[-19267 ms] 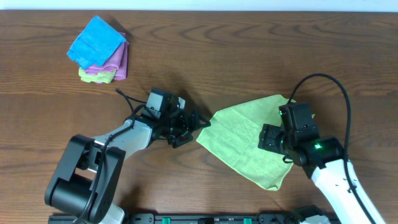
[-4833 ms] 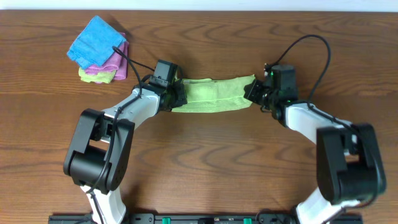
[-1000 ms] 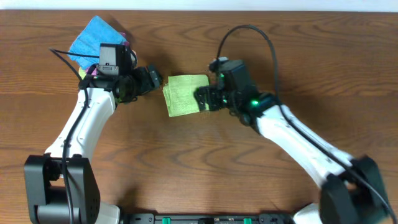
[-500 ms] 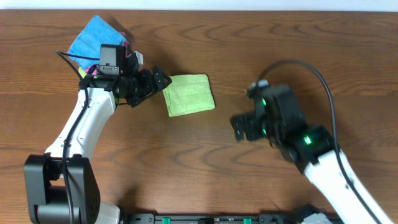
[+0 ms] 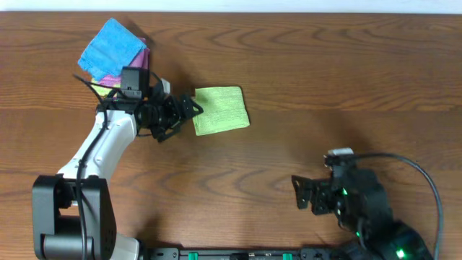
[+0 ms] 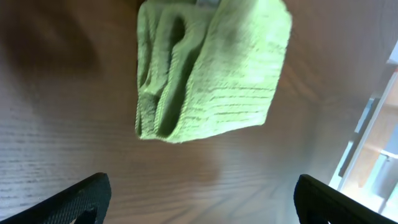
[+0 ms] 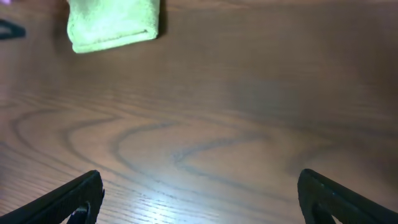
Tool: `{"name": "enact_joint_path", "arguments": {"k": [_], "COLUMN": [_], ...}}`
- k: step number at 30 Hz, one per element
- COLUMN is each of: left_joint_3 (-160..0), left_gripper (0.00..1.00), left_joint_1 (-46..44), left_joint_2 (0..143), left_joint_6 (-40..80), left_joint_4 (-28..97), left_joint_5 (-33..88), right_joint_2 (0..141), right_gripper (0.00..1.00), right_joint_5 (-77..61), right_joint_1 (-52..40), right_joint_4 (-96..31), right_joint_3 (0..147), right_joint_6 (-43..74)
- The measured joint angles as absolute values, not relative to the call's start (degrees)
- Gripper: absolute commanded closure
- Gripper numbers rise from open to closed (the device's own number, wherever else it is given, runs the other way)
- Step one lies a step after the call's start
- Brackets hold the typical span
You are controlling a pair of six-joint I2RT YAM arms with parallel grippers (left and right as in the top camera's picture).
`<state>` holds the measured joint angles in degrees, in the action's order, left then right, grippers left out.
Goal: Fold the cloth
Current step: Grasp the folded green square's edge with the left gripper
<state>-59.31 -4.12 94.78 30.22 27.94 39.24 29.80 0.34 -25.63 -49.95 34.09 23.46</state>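
My left gripper takes hold of the nearest layered edge of the folded green cloth next, pinching the layers together, to lay the cloth on the stack.
A green cloth (image 5: 221, 110) lies folded into a small square on the wooden table, left of centre. It also shows in the left wrist view (image 6: 208, 71) and small at the top left of the right wrist view (image 7: 113, 23). My left gripper (image 5: 189, 110) is open and empty, just left of the cloth's edge. My right gripper (image 5: 307, 196) is open and empty, far from the cloth near the table's front right. Only bare wood lies between its fingers.
A stack of folded cloths, blue (image 5: 110, 49) on top of pink and yellow-green ones, sits at the far left of the table (image 5: 325, 87), behind my left arm.
My right arm has pulled back from the cloth to the front right. My left gripper has moved closer to the cloth's left edge. The cloth has been folded into a small square.
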Motion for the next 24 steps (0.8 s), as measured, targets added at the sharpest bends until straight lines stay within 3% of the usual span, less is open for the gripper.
{"name": "enact_joint_path", "arguments": {"k": [13,24], "left_joint_3": [-46.37,-44.58], "left_gripper": [0.05,0.05], "left_joint_1": [-6.70,-10.70], "left_joint_2": [94.83,94.83], "left_joint_6": [39.03,45.23], "left_joint_4": [13.54,5.39], "left_joint_5": [40.82,36.64], "right_joint_2": [26.72,26.72], "right_gripper": [0.01,0.01], "right_joint_5": [1.08,-0.21], "right_joint_1": [-25.63,-25.63], "right_joint_4": [-50.15,-50.37], "right_joint_3": [34.00,34.00], "right_joint_6": [25.41,25.50]}}
